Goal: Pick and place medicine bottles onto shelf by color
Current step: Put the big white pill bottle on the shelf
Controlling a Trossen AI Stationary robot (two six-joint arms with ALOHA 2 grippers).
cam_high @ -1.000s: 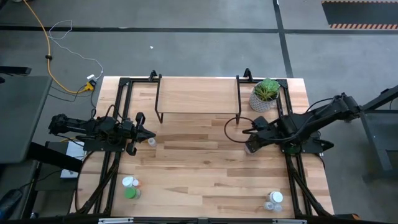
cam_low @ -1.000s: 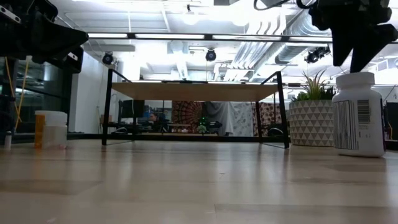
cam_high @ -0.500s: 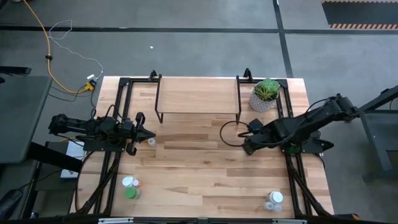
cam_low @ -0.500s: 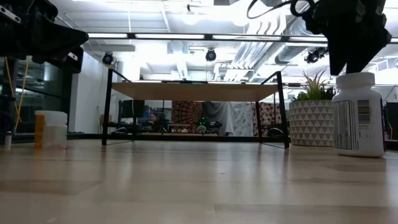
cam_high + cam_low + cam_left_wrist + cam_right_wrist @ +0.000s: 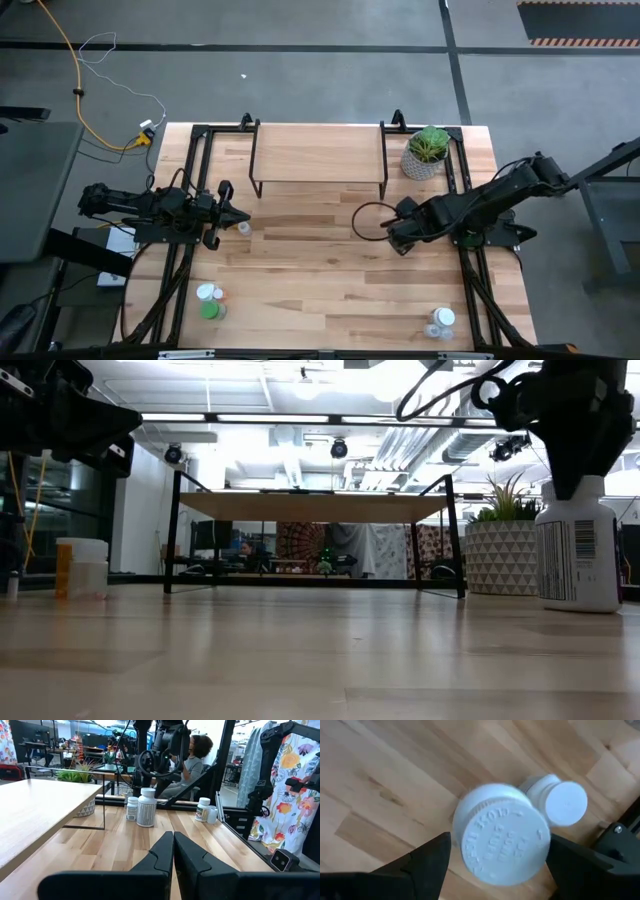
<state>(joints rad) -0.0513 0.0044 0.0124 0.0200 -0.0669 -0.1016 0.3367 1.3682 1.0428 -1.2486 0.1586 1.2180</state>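
The fingers of my right gripper are beside the large white cap [image 5: 505,842], near the smaller bottle [image 5: 565,803], so it is time for my right gripper to close on the cap.
A large white-capped medicine bottle [image 5: 575,555] stands upright on the table, right of the shelf's [image 5: 318,158] front edge. My right gripper [image 5: 397,237] is open directly over it. In the right wrist view its fingers [image 5: 420,865] stand on either side of the white cap [image 5: 502,840]; I cannot tell whether they touch it. A smaller white bottle [image 5: 560,802] stands right beside it. My left gripper [image 5: 173,851] is shut on nothing and hovers at the table's left, next to a small bottle [image 5: 244,229].
A potted plant [image 5: 427,152] stands at the far right, beside the shelf. A green and a white bottle [image 5: 208,300] sit near the left front corner, and more white ones [image 5: 438,322] near the right front corner. Bare wood [image 5: 320,280] lies between the arms.
My right gripper has moved a little toward the table's left and near edge and come down over the large white bottle, so its fingers now cover the cap in the low view. The bottle has stayed in place.
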